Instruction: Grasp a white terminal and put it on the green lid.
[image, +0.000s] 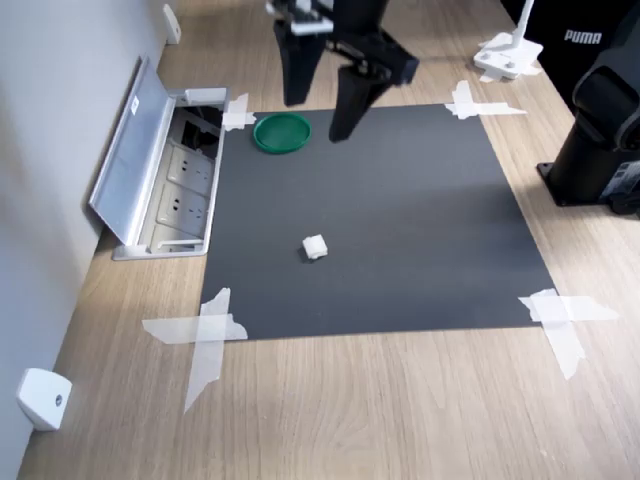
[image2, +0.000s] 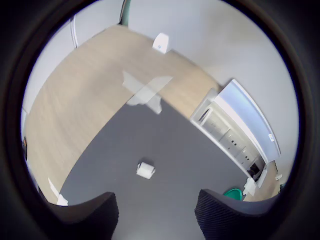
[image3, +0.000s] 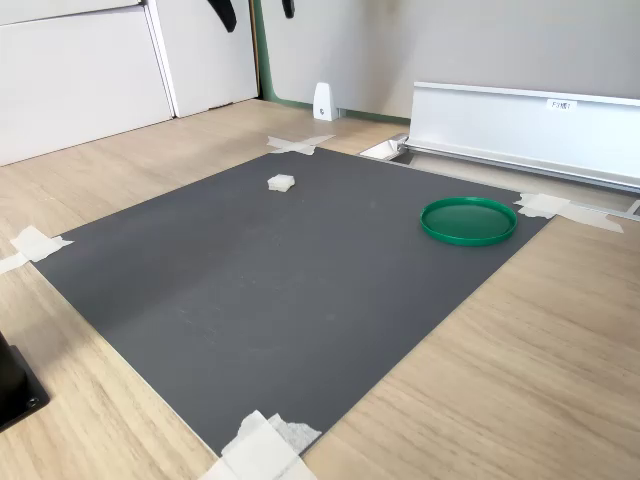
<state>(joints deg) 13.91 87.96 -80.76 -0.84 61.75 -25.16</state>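
My gripper is to grab the white terminal next by its small block body (image: 315, 247), and then set it on the green lid (image: 282, 132).
A tiny white terminal (image: 314, 247) (image2: 145, 169) (image3: 281, 183) lies on the dark mat (image: 400, 230). The round green lid (image: 282, 132) (image3: 468, 220) rests flat near the mat's corner by the open floor box; only its edge (image2: 233, 193) shows in the wrist view. My gripper (image: 325, 112) hangs high above the mat, just beside the lid in the first exterior view, open with nothing between its fingers (image2: 85, 217). In the second exterior view only its dark fingertips (image3: 224, 12) show at the upper edge.
A grey floor socket box with a raised lid (image: 150, 165) (image3: 525, 128) borders the mat. White tape strips (image: 205, 335) hold the mat's corners. A white wedge piece (image: 42, 398) (image3: 323, 101) sits on the wood. The black arm base (image: 600, 130) stands at the first exterior view's right.
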